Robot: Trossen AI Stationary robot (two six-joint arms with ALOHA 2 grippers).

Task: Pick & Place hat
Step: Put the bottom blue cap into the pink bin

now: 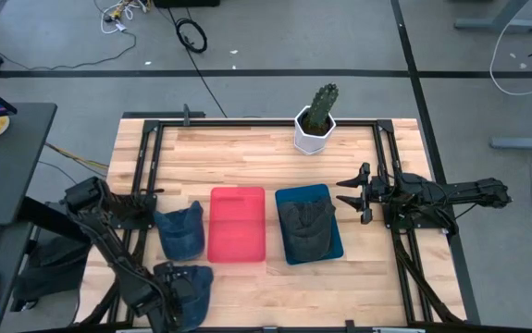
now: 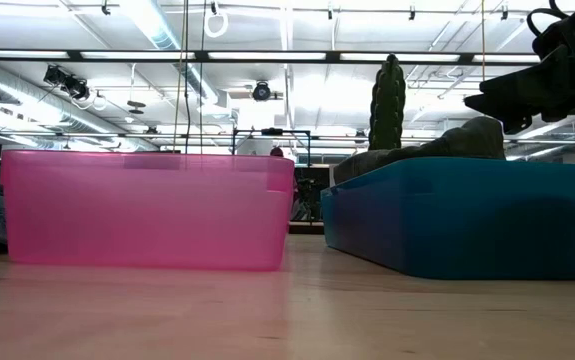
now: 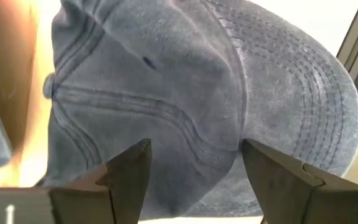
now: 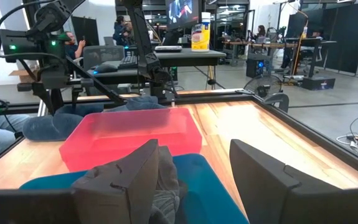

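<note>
My left gripper grabs the blue denim hat by its top's edge beside the hat's rim next, to place the hat in the pink bin.
A blue denim hat lies on the table near its front-left corner and fills the left wrist view. My left gripper hangs over it, open, one finger on either side of the crown. A second blue hat lies left of the pink bin. A dark grey hat sits in the blue bin. My right gripper is open, raised just right of the blue bin, holding nothing. My left gripper comes at the blue hat from above with open fingers astride its crown. I cannot tell whether the fingertips touch the cloth. The hat lies flat on the table.
A cactus in a white pot stands at the table's far edge. The pink bin and the blue bin sit side by side mid-table. A black frame runs around the table. Bare wood shows beyond the bins.
</note>
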